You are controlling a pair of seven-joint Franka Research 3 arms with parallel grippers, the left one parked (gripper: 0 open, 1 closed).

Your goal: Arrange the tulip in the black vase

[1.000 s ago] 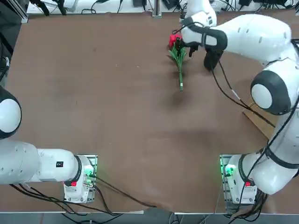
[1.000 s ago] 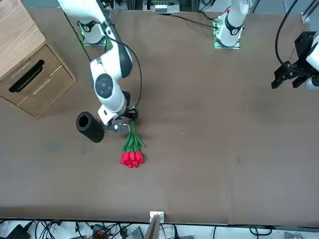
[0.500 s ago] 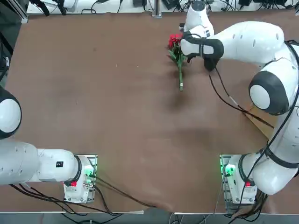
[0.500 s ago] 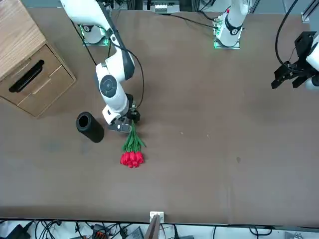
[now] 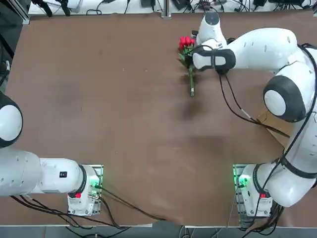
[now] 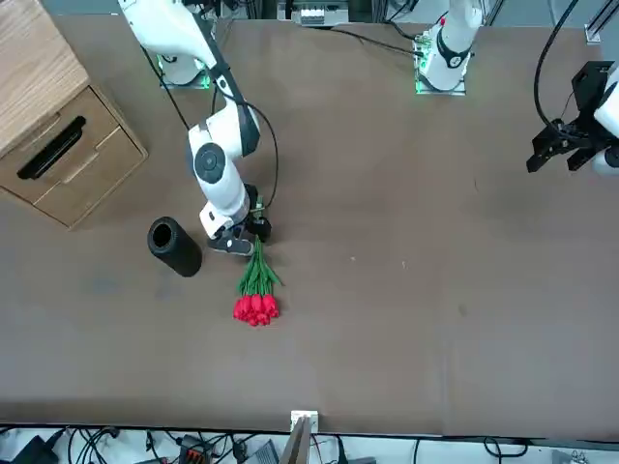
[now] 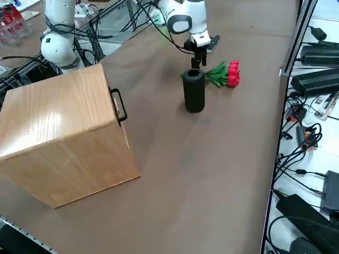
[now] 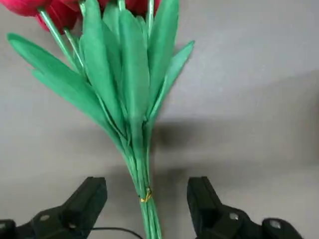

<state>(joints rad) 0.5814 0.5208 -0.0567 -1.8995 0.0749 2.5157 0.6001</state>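
My right gripper grabs the tulip's bundled stem point(image 8: 144, 191) next, to stand the tulip in the black vase.
The tulip point(image 6: 256, 290) lies flat on the brown table, red blooms toward the far edge, thin stem pointing back toward the arms' bases point(image 5: 191, 82). My right gripper point(image 8: 147, 201) is open and low over it, one finger on each side of the bundled stem point(image 8: 144, 191) near its gold wire tie, below the green leaves point(image 8: 124, 79). In the front view the gripper point(image 6: 247, 242) sits at the stem just behind the leaves. The black vase point(image 6: 175, 247) stands upright a short way beside the gripper, mouth up, and also shows close to the tulip point(image 7: 225, 74) as the vase point(image 7: 194, 91).
A wooden drawer cabinet point(image 6: 53, 126) with a black handle stands on the robot's right side of the table, beyond the vase, and is large in the side view point(image 7: 63, 132). Cables and power bricks point(image 7: 318, 79) lie past the table's far edge.
My right hand has come down toward the tulip's stem. The tulip and the vase have not moved.
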